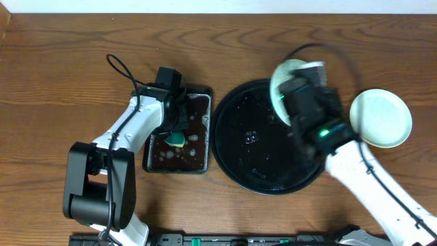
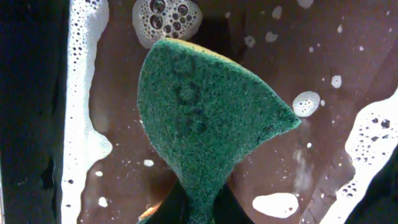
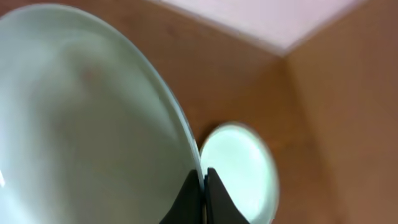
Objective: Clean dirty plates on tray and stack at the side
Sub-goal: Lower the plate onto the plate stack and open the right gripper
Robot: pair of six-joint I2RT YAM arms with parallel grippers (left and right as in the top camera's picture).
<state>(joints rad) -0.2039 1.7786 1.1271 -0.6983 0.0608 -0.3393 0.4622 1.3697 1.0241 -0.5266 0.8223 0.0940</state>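
The left gripper needs to release the green sponge, because the sponge's loose end is inside the foamy sides of the rectangular black tray.
My right gripper (image 1: 292, 94) is shut on the rim of a pale blue-white plate (image 1: 282, 74). It holds the plate tilted on edge above the far right rim of the round black tray (image 1: 235, 160), which is wet and holds no plates. In the right wrist view the jaws (image 3: 204, 186) pinch the plate's edge (image 3: 81, 124). Another pale plate (image 1: 381, 117) lies on the table to the right and also shows in the right wrist view (image 3: 239, 165). My left gripper (image 1: 176, 137) is shut on a green sponge (image 2: 199, 112) over soapy water.
A rectangular black tray (image 1: 199, 109) with brown foamy water (image 2: 323, 68) sits left of the round tray. The wooden table stretches to the back and the far right. I cannot tell whether the plate on the right is a stack.
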